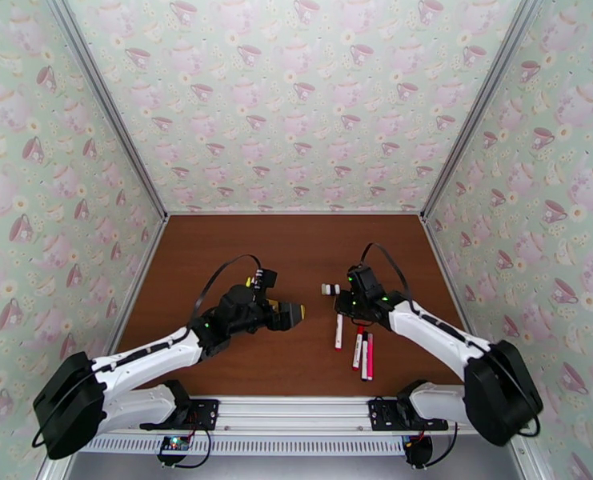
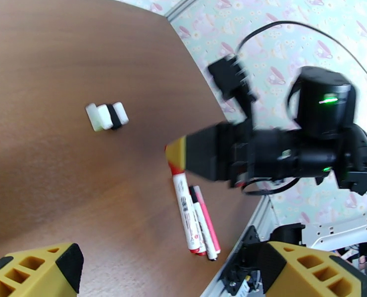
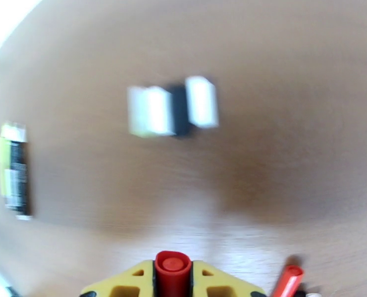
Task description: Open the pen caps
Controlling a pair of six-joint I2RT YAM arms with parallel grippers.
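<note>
My right gripper can open the pen's red cap [image 3: 172,265] if my left gripper grabs the pen by its white body next.
My right gripper [image 1: 342,314] [image 2: 176,153] [image 3: 172,275] is shut on the red cap [image 3: 172,265] of a white-barrelled pen [image 1: 338,333] [image 2: 185,214] that is held above the brown table. Three more pens, one red-ended [image 1: 358,349], one black-ended and one pink [image 1: 368,357] [image 2: 206,224], lie close beside it toward the near edge. Another red pen end [image 3: 289,279] shows just right of the held cap. My left gripper [image 1: 294,314] [image 2: 171,269] hovers open left of the pens, holding nothing, with its yellow fingers [image 2: 34,271] spread wide.
Four small caps, three whitish and one black, lie side by side on the table just beyond the right gripper. A yellow and black object [image 3: 14,169] sits farther left. Patterned walls enclose the table [image 1: 296,242] on three sides.
</note>
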